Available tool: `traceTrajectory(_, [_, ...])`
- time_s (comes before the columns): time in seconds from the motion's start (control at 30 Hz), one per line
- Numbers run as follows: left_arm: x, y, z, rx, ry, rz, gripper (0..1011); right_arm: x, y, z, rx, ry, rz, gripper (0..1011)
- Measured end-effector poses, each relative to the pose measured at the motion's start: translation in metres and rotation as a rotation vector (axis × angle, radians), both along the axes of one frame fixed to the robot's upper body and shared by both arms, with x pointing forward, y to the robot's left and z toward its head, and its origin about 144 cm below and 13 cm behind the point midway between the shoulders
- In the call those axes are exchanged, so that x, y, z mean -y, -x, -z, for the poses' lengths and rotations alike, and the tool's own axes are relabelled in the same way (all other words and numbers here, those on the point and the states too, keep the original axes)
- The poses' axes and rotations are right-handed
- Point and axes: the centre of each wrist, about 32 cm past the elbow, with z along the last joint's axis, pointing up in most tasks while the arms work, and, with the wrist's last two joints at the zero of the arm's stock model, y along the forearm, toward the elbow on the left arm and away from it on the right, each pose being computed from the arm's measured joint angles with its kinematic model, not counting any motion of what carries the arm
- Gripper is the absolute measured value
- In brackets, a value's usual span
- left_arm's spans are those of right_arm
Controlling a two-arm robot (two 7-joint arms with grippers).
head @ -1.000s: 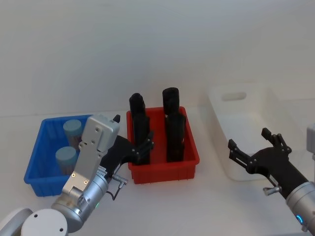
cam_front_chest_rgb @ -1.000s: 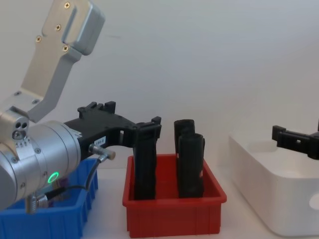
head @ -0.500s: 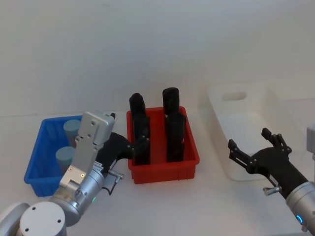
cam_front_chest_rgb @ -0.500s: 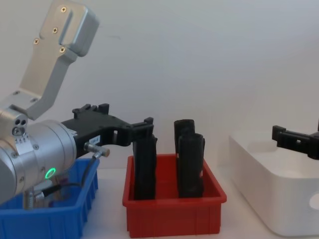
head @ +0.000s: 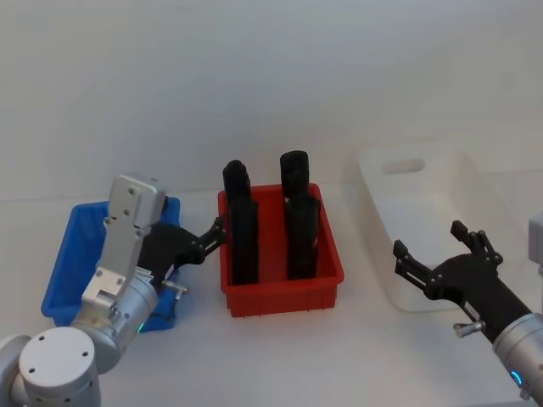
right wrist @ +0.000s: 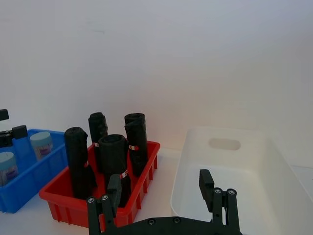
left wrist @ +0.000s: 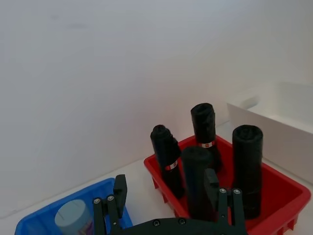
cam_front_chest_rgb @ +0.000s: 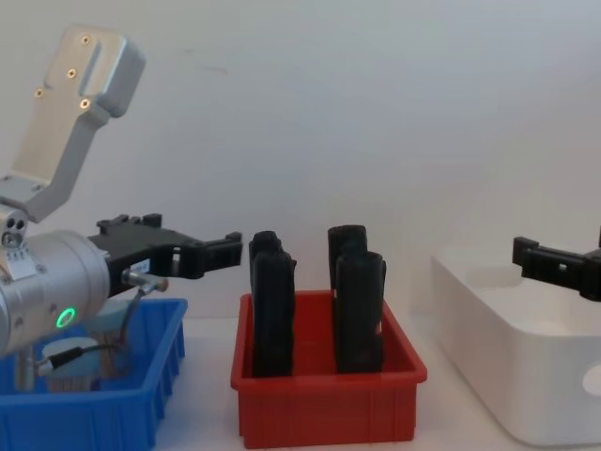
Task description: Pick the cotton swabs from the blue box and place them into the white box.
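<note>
My left gripper needs to grab the cotton swab jar by its pale lid next, because the blue box's sides rise around the jar's body.
The blue box (head: 61,273) sits at the table's left, largely covered by my left arm in the head view. Two cotton swab jars (left wrist: 73,219) with pale lids stand in the blue box (left wrist: 29,227) just below my left gripper (left wrist: 166,191). From the right wrist, two cotton swab jars (right wrist: 41,142) show inside the blue box (right wrist: 24,181). My left gripper (head: 208,240) hangs open and empty above the blue box's right edge, next to the red bin. The white box (head: 424,199) stands at the right, with my right gripper (head: 428,242) open and empty over its near end.
A red bin (head: 280,292) with several tall black rolls (head: 297,212) stands between the two boxes, close to my left fingertips. Bare white table lies in front of all three containers, and a white wall rises behind them.
My left gripper has drawn back to the left, away from the black rolls in the red bin, to above the blue box's right edge. The right arm has not moved.
</note>
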Motion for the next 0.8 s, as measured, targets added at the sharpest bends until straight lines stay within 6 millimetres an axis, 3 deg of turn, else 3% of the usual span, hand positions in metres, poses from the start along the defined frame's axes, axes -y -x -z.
traceTrajectory(0.8, [-0.04, -0.019, 0.007, -0.189, 0.068, -0.18, 999, 0.0, 0.0, 0.0, 0.0, 0.0, 0.0, 1002])
